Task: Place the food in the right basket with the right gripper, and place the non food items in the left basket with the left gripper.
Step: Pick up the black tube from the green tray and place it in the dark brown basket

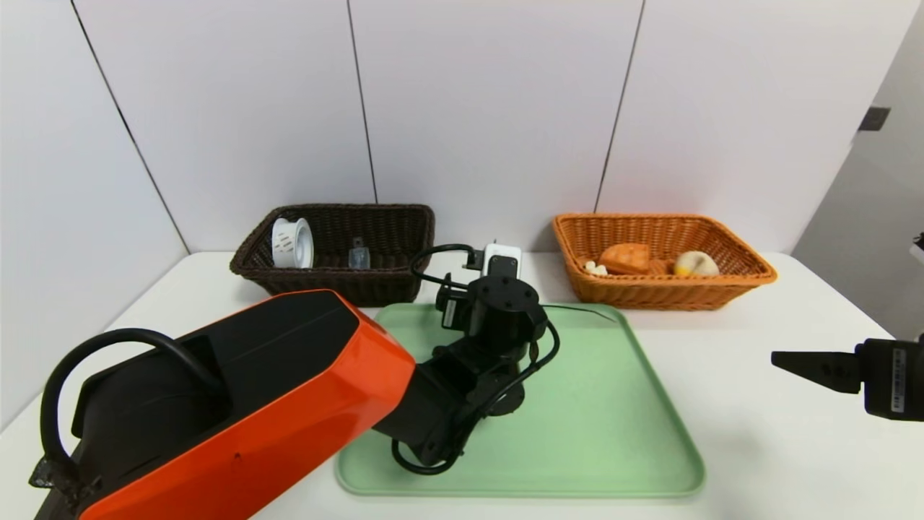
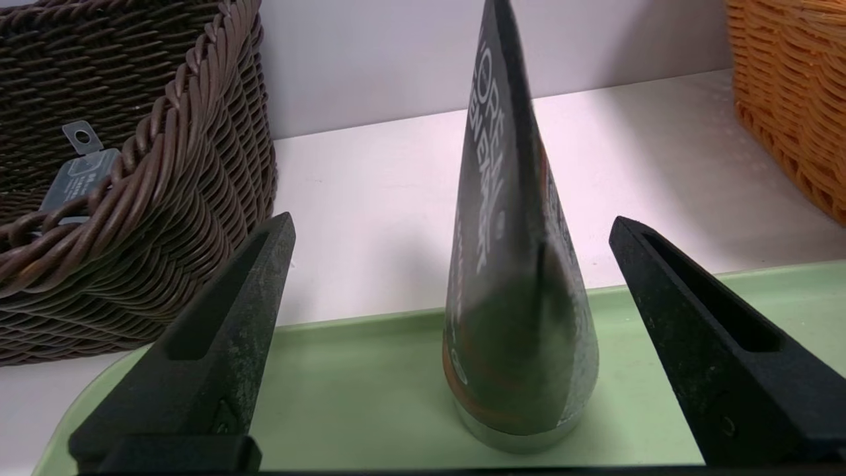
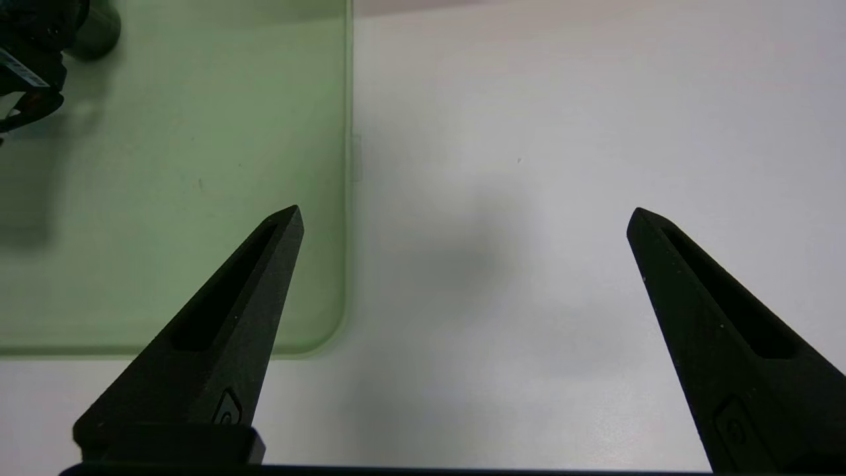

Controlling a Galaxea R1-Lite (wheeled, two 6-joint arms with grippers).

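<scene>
My left gripper should next put this non-food item, the tube, into the dark brown basket (image 2: 210, 190), so it should first grab the tube by its printed body (image 2: 501, 222).
A dark green-black cone-shaped tube (image 2: 522, 311) stands upright on its cap at the far edge of the green tray (image 2: 344, 396). My left gripper (image 2: 451, 223) is open, one finger on each side of the tube, neither touching it. In the head view the left wrist (image 1: 498, 303) hides the tube. The dark brown left basket (image 1: 339, 289) holds the white tape roll (image 1: 292, 243) and the grey case (image 1: 359, 256). The orange right basket (image 1: 650, 296) holds the waffle slice (image 1: 625, 258) and the cream bun (image 1: 696, 263). My right gripper (image 3: 466, 215) hangs open and empty over bare table.
The green tray (image 1: 613, 433) lies in the middle of the white table, in front of both baskets. The right gripper (image 1: 779, 359) sits off the tray's right side. White wall panels close off the back and left.
</scene>
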